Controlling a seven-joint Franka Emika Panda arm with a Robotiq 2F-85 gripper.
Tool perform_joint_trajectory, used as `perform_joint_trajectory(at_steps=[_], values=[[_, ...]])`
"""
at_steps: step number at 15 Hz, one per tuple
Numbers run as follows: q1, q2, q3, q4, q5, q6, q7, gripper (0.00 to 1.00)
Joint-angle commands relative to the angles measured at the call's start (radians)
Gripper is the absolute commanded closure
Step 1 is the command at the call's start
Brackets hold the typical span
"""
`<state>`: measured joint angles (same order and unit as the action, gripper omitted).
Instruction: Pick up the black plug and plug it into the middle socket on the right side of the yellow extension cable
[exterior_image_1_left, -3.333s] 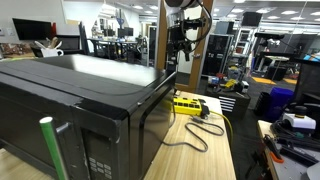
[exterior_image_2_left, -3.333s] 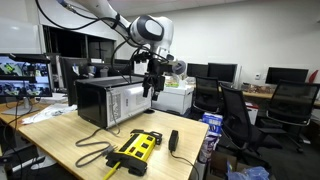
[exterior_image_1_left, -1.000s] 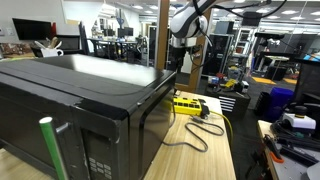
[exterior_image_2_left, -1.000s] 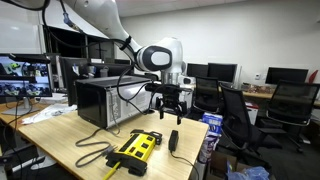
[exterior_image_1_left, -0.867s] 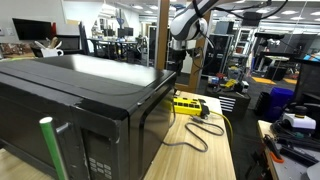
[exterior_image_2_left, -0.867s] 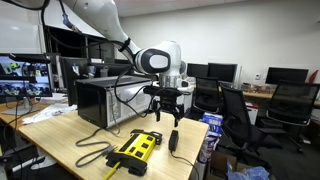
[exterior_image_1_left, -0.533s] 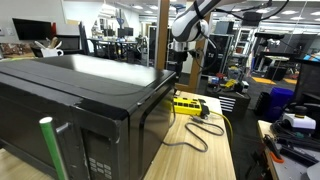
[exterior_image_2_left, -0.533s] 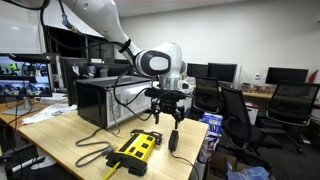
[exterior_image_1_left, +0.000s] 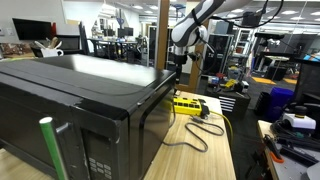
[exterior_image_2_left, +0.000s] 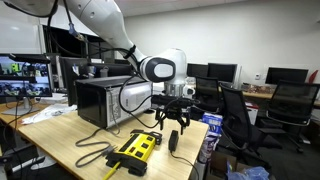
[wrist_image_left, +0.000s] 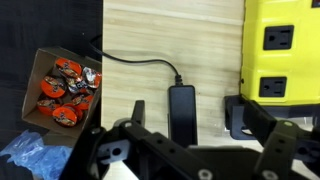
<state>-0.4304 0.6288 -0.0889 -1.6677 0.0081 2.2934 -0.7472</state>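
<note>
My gripper is to grab the black plug from above, across its long sides. The plug's side facing the table then stays free to plug in.
The black plug (wrist_image_left: 182, 108) lies flat on the wooden table, its thin cord running up and to the left. It also shows in an exterior view (exterior_image_2_left: 172, 140). The yellow extension cable (wrist_image_left: 282, 50) lies just to its right with dark sockets facing up, and it shows in both exterior views (exterior_image_2_left: 137, 148) (exterior_image_1_left: 190, 103). My gripper (wrist_image_left: 200, 122) is open and empty. It hangs above the plug with one finger on each side of it, not touching. In an exterior view the gripper (exterior_image_2_left: 178, 125) hovers a little above the table.
A big black microwave (exterior_image_1_left: 80, 100) fills one end of the table. A black block (wrist_image_left: 238, 115) sits against the strip's near end. A box of orange items (wrist_image_left: 62, 88) stands beyond the table edge. Office chairs (exterior_image_2_left: 235, 115) stand nearby.
The gripper has moved away from the microwave and come down over the black plug. The plug and the yellow strip have not moved.
</note>
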Motion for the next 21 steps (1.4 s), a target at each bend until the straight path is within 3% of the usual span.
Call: perform_joint_trajectory(at_steps=[1, 15, 17, 21], values=[[-0.019, 0.055, 0.025, 0.049, 0.014, 0.056, -0.060, 0.00], [-0.029, 0.154, 0.045, 0.133, 0.005, 0.069, -0.110, 0.00], [-0.028, 0.166, 0.048, 0.138, 0.009, 0.070, -0.103, 0.27], [-0.036, 0.185, 0.061, 0.147, 0.018, 0.059, -0.110, 0.55]])
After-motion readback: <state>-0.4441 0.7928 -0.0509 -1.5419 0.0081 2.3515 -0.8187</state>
